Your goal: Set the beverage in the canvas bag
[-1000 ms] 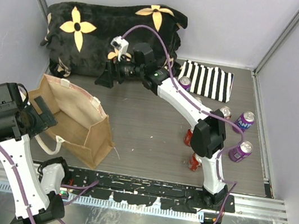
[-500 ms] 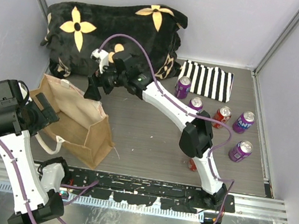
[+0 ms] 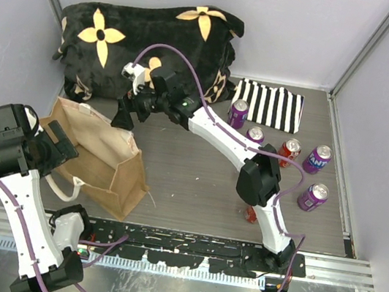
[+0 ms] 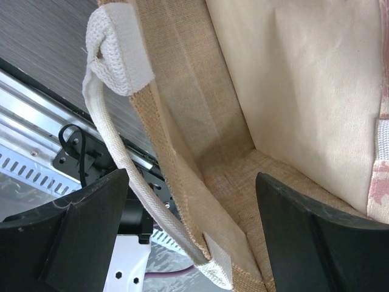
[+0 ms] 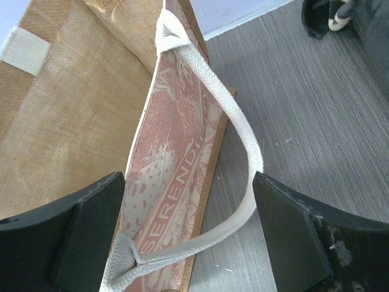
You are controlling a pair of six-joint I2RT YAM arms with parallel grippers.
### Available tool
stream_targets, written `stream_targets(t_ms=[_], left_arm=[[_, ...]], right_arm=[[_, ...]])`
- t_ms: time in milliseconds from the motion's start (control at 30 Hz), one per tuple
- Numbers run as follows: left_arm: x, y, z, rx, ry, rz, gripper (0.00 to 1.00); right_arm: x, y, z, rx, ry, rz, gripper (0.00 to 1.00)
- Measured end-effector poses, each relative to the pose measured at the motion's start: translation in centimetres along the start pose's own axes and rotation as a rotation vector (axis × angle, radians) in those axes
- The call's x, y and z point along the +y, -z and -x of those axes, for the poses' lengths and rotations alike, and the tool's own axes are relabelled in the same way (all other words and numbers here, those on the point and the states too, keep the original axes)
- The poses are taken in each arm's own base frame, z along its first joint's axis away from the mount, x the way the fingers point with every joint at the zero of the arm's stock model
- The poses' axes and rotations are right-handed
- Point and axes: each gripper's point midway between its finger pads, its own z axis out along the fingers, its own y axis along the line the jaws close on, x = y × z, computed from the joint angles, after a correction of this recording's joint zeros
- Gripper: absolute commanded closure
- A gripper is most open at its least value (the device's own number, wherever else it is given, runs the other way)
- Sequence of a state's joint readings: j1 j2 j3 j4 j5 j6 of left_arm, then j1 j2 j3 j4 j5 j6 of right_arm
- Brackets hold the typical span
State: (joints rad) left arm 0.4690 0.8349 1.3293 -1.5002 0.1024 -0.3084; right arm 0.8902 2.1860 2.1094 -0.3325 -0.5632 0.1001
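Note:
My right gripper grabs the canvas bag's rim on the printed pink side next, because the bag is off at the left and needs to be moved closer to the cans.
The tan canvas bag (image 3: 106, 165) stands at the near left of the table, its mouth facing up. My left gripper (image 3: 61, 146) is open at that mouth; in the left wrist view (image 4: 191, 243) its jaws straddle the bag's side wall (image 4: 182, 121) and a cream handle (image 4: 118, 164), empty. My right gripper (image 3: 124, 114) is open and empty above the bag's far edge; in the right wrist view (image 5: 188, 243) it hangs over the printed pink side (image 5: 176, 158) and the other handle (image 5: 246, 140). Several beverage cans stand at the right, among them a purple one (image 3: 238, 112) and a red one (image 3: 290, 151).
A black flowered blanket (image 3: 145, 34) is piled at the back left. A black-and-white striped cloth (image 3: 268, 104) lies at the back right. More purple cans (image 3: 318, 158) (image 3: 312, 196) stand near the right wall. A red can (image 3: 250, 214) is half hidden behind the right arm.
My right gripper has swung left, from in front of the blanket to over the bag's far edge. The left gripper has barely shifted. The bag and cans have not moved.

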Motion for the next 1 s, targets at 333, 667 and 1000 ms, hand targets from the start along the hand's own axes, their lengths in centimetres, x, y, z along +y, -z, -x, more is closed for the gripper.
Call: stream_targets(t_ms=[333,667,1000], left_arm=[[-0.1,-0.4,-0.4,0.012,0.002,-0.01,0.08],[0.0,-0.9,-0.7,0.018,0.006,-0.013,0.14],[0.2,-3.0,-1.1,0.043,0.014,-0.014,0.48]], right_arm=[[2.1,-0.2,0.3,-0.006,0.003,0.07,0.08],[3.7,-1.0,-0.3,0.01,0.021,0.092,0.36],[3.3,-2.8,-2.1,0.045,0.066,0.038,0.99]])
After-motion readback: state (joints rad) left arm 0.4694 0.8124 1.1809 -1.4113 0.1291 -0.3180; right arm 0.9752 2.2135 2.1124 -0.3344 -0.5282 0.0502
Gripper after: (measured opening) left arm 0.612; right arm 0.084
